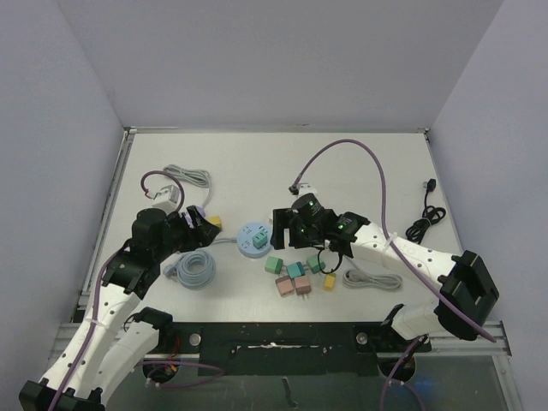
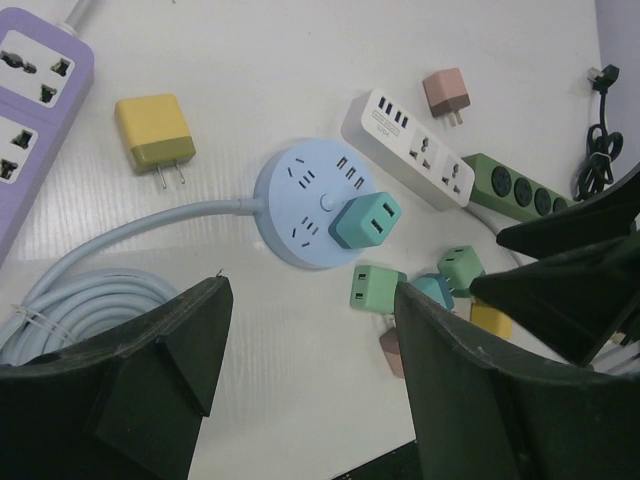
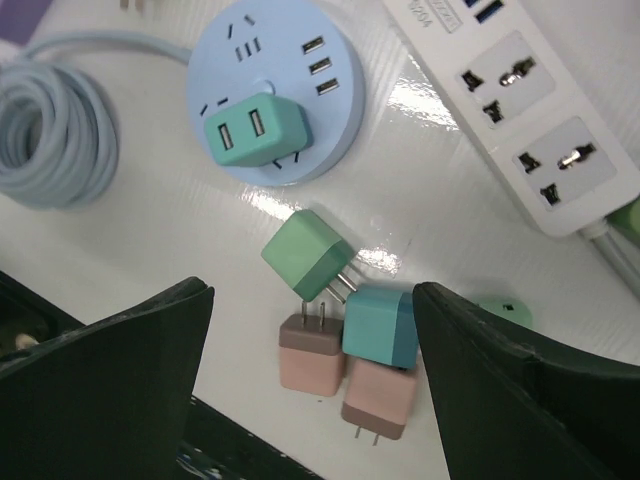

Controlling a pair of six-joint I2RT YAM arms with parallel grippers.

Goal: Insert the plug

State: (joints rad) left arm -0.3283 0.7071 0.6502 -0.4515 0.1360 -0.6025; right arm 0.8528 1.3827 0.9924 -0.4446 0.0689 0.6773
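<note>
My right gripper should next grab the green plug (image 1: 273, 265) (image 3: 308, 253) by its opposite sides. The plug's pins and its other end then stay free for the handover to the left gripper and for plugging it in.
A teal-green plug (image 2: 366, 220) (image 3: 256, 130) sits pushed into the round light-blue socket hub (image 2: 300, 200) (image 3: 330, 60) (image 1: 253, 239) at mid table. My left gripper (image 2: 312, 292) (image 1: 199, 224) hovers just left of the hub, open with only bare table between its fingers. My right gripper (image 3: 312, 300) (image 1: 288, 226) is just right of the hub, also open and holding nothing. It hangs above loose plugs: a green one (image 3: 310, 255), a teal one (image 3: 380, 328) and two pink ones (image 3: 312, 355).
A yellow plug (image 2: 155, 135), a purple strip (image 2: 35, 110), a white strip (image 2: 410, 150) (image 3: 520, 110) and a green strip (image 2: 515, 190) ring the hub. The hub's coiled cable (image 1: 193, 270) lies front left. A black cord (image 1: 424, 223) and a grey cord (image 1: 368, 278) lie at right.
</note>
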